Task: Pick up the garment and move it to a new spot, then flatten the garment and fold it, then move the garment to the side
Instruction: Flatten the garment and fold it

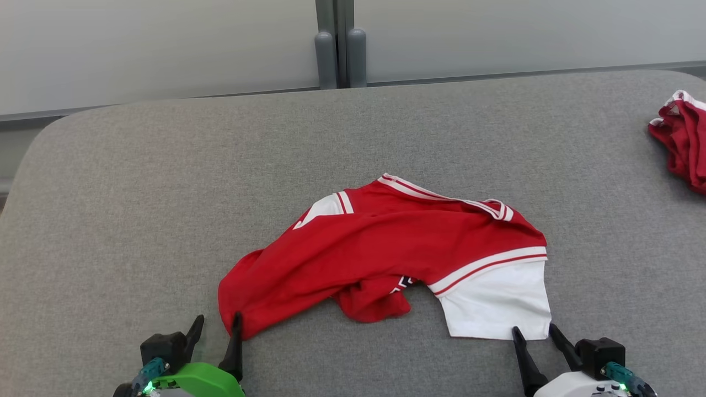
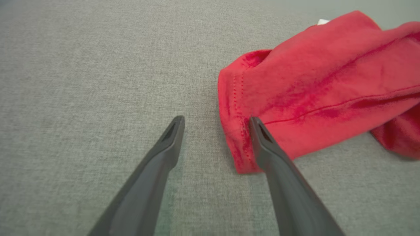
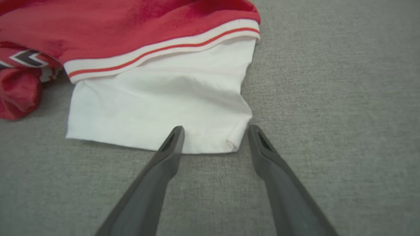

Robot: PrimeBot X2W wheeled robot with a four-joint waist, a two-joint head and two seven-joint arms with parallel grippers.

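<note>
Next, my left gripper pinches the shirt by the corner of its stitched hem (image 1: 236, 328), since the red shirt (image 1: 370, 245) lies slack and crumpled.
The garment (image 1: 386, 251) is a red shirt with white trim and a white sleeve, lying crumpled in the middle of the grey padded surface (image 1: 138, 209). My left gripper (image 1: 218, 325) stands open at the garment's near left red corner (image 2: 239, 137), its right finger over that hem. At the near edge of the white sleeve (image 3: 157, 108) my right gripper (image 1: 532, 331) is open, the sleeve's corner lying between its fingers. In the wrist views the left gripper (image 2: 216, 121) and right gripper (image 3: 215, 129) hold nothing.
A second red and white cloth (image 1: 684, 138) lies bunched at the far right edge. Beyond the surface's back edge stands a pale wall with a grey post (image 1: 339, 49). Bare grey fabric stretches left of the garment.
</note>
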